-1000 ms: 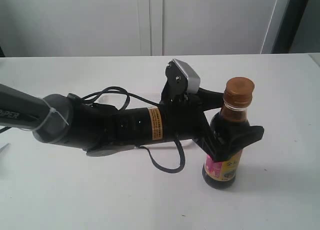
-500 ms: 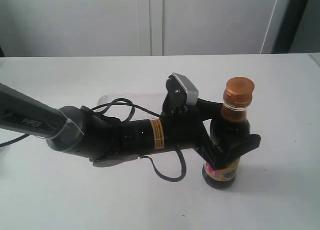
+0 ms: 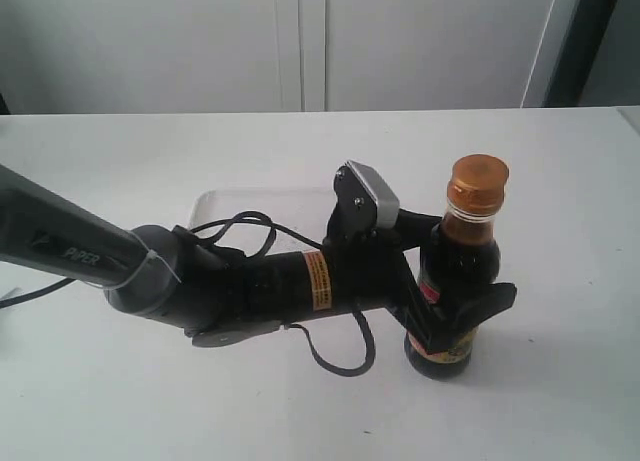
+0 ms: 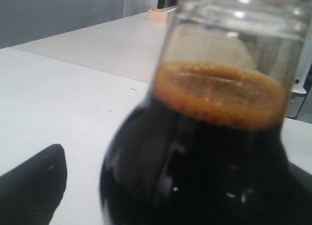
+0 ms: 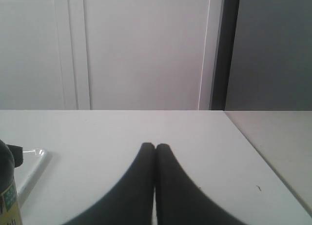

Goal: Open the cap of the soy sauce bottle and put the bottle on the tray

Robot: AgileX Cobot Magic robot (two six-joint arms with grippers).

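Observation:
The soy sauce bottle has to be kept steady for opening, so the left gripper will next grab its lower body (image 3: 440, 346), which leaves the cap (image 3: 476, 178) free.
The soy sauce bottle (image 3: 462, 243) stands upright on the white table, its golden-brown cap (image 3: 477, 184) closed on top. My left gripper (image 3: 468, 269) is open and straddles the bottle's lower body, one finger in front and one behind. In the left wrist view the dark bottle (image 4: 209, 152) fills the frame, and a black finger (image 4: 29, 191) stands apart from its side. The white tray (image 3: 250, 203) lies behind the left arm, partly hidden by it. My right gripper (image 5: 155, 147) is shut and empty, well above the table, with the bottle (image 5: 7, 186) and a tray corner (image 5: 31, 161) off to its side.
The left arm's black body and looping cable (image 3: 330, 351) lie low across the table's middle, in front of the tray. White cabinet doors (image 3: 300, 41) stand behind the table. The table's edge (image 5: 263, 156) runs close to the right gripper.
The left gripper has slid down the bottle from its shoulder to its label, still open. The arm has dropped lower, uncovering the tray behind it. The bottle has not moved.

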